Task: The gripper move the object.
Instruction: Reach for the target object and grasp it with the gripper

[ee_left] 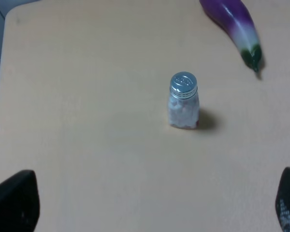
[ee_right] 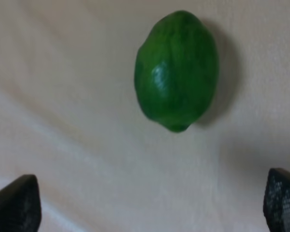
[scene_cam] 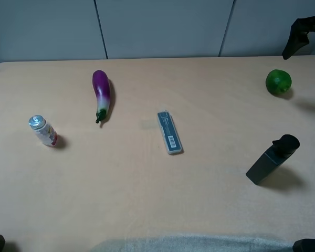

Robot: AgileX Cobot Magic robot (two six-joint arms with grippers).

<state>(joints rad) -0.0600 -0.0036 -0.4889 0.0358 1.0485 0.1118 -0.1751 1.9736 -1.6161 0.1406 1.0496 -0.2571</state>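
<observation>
My right gripper will next grab the green lime by its rounded middle [scene_cam: 278, 82] [ee_right: 177, 70] to move it.
The green lime [scene_cam: 279, 82] lies on the table at the far right; it also shows large in the right wrist view [ee_right: 177, 71]. My right gripper [scene_cam: 308, 46] hangs above and just behind the lime, at the top right edge. Its fingertips [ee_right: 15, 208] are spread wide apart and empty, with the lime ahead of them. My left gripper [ee_left: 150, 208] is open and empty too; only its two fingertips [ee_left: 13, 205] show, over bare table in front of a small bottle.
A purple eggplant [scene_cam: 101, 95] lies back left. A small silver-capped bottle [scene_cam: 42, 130] stands at the left. A grey flat case [scene_cam: 169, 133] lies mid-table. A black angular bottle-like item [scene_cam: 272, 159] leans front right, below the lime.
</observation>
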